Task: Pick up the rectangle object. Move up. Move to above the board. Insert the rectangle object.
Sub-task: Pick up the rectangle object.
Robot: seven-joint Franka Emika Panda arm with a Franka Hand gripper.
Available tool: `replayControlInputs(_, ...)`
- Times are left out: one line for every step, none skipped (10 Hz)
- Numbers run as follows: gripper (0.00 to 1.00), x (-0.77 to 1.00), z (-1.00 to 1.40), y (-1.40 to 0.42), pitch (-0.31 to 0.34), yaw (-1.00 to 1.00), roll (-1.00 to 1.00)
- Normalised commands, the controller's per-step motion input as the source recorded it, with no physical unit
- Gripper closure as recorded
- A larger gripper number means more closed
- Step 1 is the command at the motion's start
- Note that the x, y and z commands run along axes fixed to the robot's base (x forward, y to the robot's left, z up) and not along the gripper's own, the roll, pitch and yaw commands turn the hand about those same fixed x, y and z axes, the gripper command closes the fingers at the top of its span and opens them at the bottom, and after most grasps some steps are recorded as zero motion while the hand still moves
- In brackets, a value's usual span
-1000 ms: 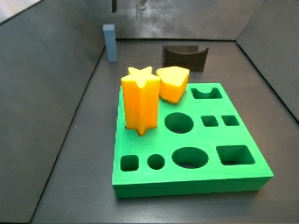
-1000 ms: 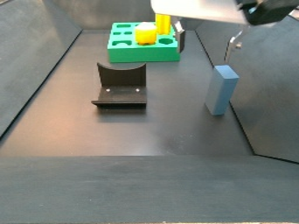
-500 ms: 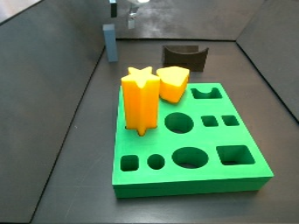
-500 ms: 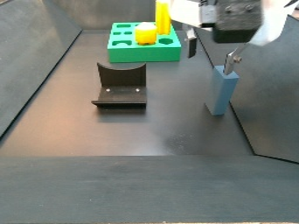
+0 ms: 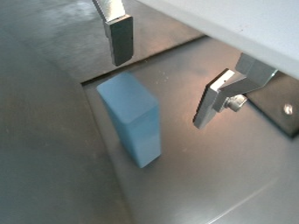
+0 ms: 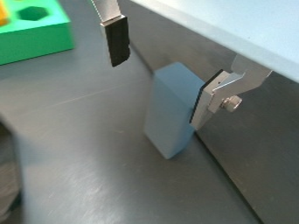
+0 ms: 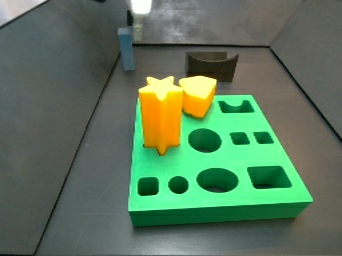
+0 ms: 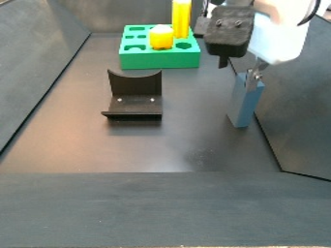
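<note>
The gripper grabs the rectangle object by its top end [image 7: 124, 33] next, to insert the object into the board [image 7: 267, 205].
The rectangle object is a slim blue-grey block standing upright by the side wall; it shows in both side views [image 7: 126, 48] [image 8: 245, 100] and both wrist views [image 5: 131, 121] [image 6: 173, 112]. My gripper [image 8: 246, 66] is open and hangs just over the block's top, also seen at the upper edge of a side view [image 7: 138, 10]. In both wrist views the gripper [image 5: 167, 72] [image 6: 163, 72] straddles the block, which sits nearer one finger [image 6: 211, 98] and touches neither. The green board [image 7: 267, 205] [image 8: 134, 46] lies apart from it, holding an orange star peg [image 7: 160, 115].
A yellow piece [image 7: 199, 95] also stands in the board. The dark fixture [image 7: 211, 65] [image 8: 132, 95] stands on the floor off to one side. Grey walls [image 8: 304, 126] run close beside the block.
My gripper has come down and over from above, so its open fingers now sit at the block's top. The block and board have not moved.
</note>
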Motion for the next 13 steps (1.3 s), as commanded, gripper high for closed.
replayControlInputs(0.0, -0.51, -0.19, 0.16, 0.01, -0.69, 0.0)
replayControlInputs(0.0, -0.53, -0.15, 0.24, 0.027, -0.59, 0.0)
replayControlInputs(0.0, -0.53, -0.16, 0.28, 0.01, -0.55, 0.0)
replayControlInputs(0.0, 0.0, -0.15, 0.02, -0.029, -0.44, -0.02)
replayControlInputs(0.0, 0.02, -0.47, 0.01, -0.061, -0.44, 0.0)
replayControlInputs(0.0, 0.07, -0.23, 0.04, -0.044, -0.28, -0.05)
replayControlInputs(0.0, 0.0, -0.11, 0.0, -0.107, -0.13, -0.04)
replayControlInputs(0.0, 0.0, -0.1, 0.0, -0.081, 0.0, 0.0)
replayControlInputs(0.0, 0.0, 0.0, 0.0, 0.0, 0.0, 0.0)
replayControlInputs(1.0, 0.0, 0.0, 0.0, 0.0, 0.0, 0.0)
replayControlInputs(1.0, 0.0, 0.0, 0.0, 0.0, 0.0, 0.0)
replayControlInputs(1.0, 0.0, 0.0, 0.0, 0.0, 0.0, 0.0)
replayControlInputs(1.0, 0.0, 0.0, 0.0, 0.0, 0.0, 0.0)
